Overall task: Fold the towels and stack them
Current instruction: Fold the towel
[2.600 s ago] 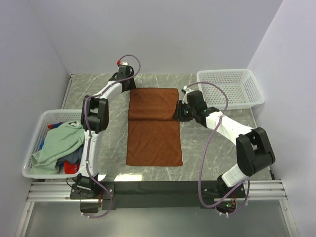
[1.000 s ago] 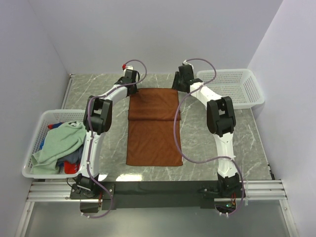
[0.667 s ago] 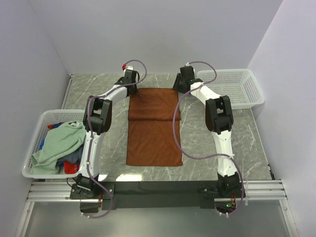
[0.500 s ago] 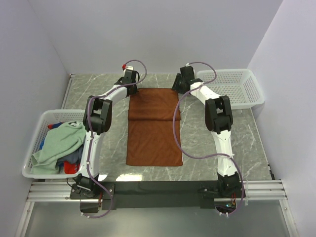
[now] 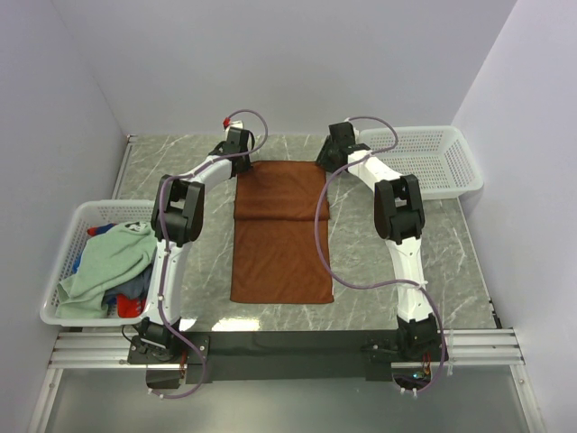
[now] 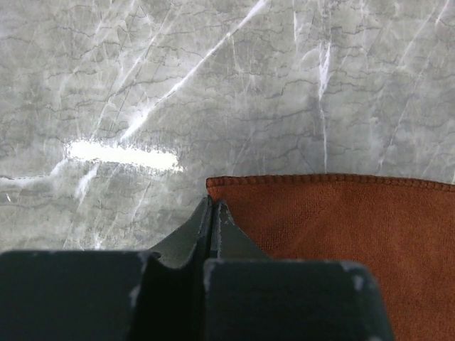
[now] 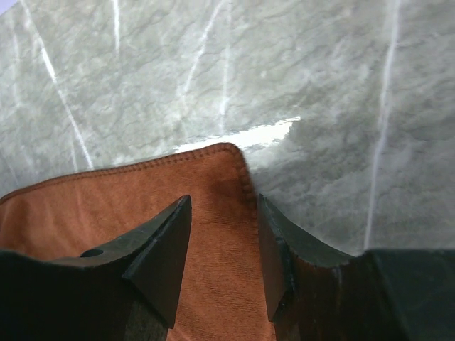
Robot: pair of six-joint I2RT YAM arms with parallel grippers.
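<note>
The robot's right gripper should next grab the far edge of the rust-brown towel [image 5: 281,244] by its far corner [image 5: 323,165], opposite the left gripper, to fold that edge evenly toward the robot.
A rust-brown towel [image 5: 281,244] lies flat on the marble table, long side running front to back, with a crease across its upper third. My left gripper [image 5: 241,162] sits at its far left corner. In the left wrist view the left gripper [image 6: 213,204] is shut, with the towel's [image 6: 341,227] left edge running into the seam between its tips. My right gripper [image 5: 322,164] is at the far right corner. Seen from the right wrist, the right gripper [image 7: 222,209] is open and straddles the towel's [image 7: 106,206] corner. More towels, a pale mint one [image 5: 108,262] on top, fill the left basket.
A white mesh basket [image 5: 90,207] holding the heaped towels stands at the table's left edge. An empty white mesh basket [image 5: 451,171] stands at the back right. Walls close off the table on the left, back and right.
The right arm swung from the towel's right side up to its far right corner and has hardly moved in the last second. The left gripper shifted slightly onto the far left corner.
</note>
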